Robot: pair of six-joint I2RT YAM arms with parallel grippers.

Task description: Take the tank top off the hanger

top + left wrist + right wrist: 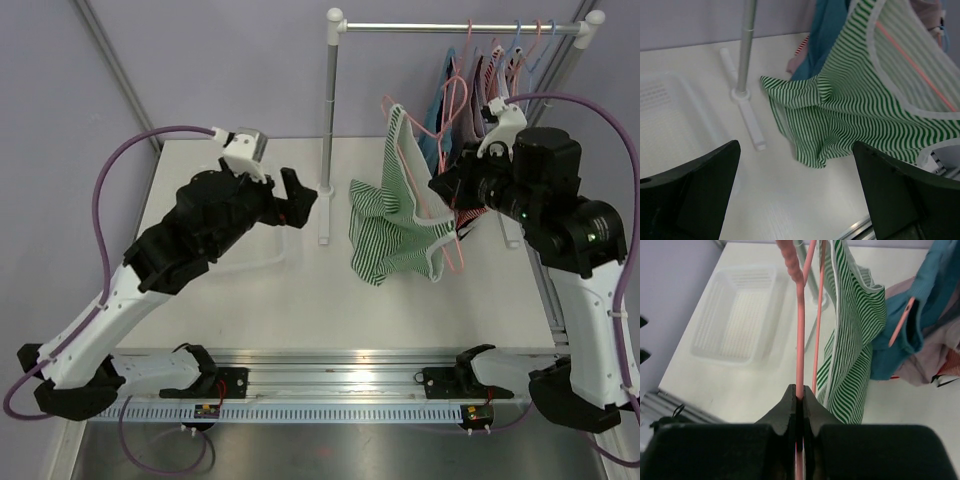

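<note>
The left gripper grabs the tank top's white-trimmed shoulder [397,119] [863,10] nearest the rack pole next, to remove the tank top from the held hanger.
The green-and-white striped tank top [392,228] hangs on a pink hanger [800,335], and its lower part hangs loose above the table. My right gripper [799,395] is shut on a thin pink bar of the hanger, to the right of the tank top [855,335]. In the top view, this gripper [447,195] sits at the garment's right edge. My left gripper [296,196] is wide open with nothing in it, left of the rack pole. In the left wrist view its fingers [695,185] frame bare table, with the tank top [860,110] and a pink hanger bar [915,65] beyond.
A clothes rack pole [329,120] stands mid-table on a white foot [747,117]. Its top rail [460,27] carries several other garments on hangers [480,80]. A teal garment [900,335] hangs right behind the tank top. A white plastic basket [735,315] sits at the left.
</note>
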